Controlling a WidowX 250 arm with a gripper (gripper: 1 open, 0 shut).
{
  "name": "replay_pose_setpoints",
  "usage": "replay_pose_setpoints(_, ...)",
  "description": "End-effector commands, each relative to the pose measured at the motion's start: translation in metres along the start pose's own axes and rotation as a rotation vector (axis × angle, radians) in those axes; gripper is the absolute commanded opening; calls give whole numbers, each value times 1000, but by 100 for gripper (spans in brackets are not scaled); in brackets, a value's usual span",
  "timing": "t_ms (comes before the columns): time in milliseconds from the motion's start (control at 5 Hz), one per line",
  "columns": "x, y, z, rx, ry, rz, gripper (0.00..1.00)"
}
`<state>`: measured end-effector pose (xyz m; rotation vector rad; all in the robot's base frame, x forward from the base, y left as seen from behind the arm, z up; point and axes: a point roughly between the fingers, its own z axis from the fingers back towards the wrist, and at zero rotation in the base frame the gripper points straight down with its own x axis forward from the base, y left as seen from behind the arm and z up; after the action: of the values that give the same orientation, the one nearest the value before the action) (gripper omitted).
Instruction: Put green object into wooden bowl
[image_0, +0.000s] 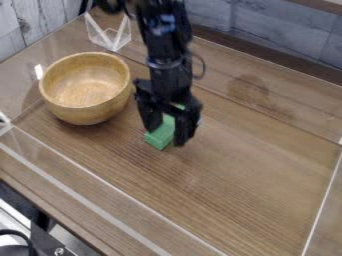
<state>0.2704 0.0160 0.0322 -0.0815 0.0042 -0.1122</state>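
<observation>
The green block needs to go into the wooden bowl (84, 88). My gripper should grab the block by its middle (162, 131) next.
A bright-green block (162, 135) lies flat on the wooden table, a little to the right of the bowl. Most of it is covered by my gripper (168, 130), which stands straight above it with its dark fingers (187, 128) spread open on either side of the block. Only the block's near end shows between them. The wooden bowl (84, 88) sits at the left, light tan, round and empty. Nothing is gripped.
A clear plastic wall (80, 186) fences the table along the front and left. A grey wood-plank backdrop (281, 22) runs behind. Open tabletop (254, 160) spreads to the right of the block.
</observation>
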Motion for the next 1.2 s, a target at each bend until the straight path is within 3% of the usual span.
replay_pose_setpoints(0, 8, -1, -3, 6, -29, -8, 100)
replay_pose_setpoints(200, 11, -1, -7, 10, -37, 6, 100)
replay_pose_setpoints(600, 16, 21, -14, 13, -47, 50, 100)
replay_pose_setpoints(800, 17, 18, -11, 9, -48, 42, 0)
replay_pose_setpoints(1000, 16, 14, -9, -6, -46, 22, 0)
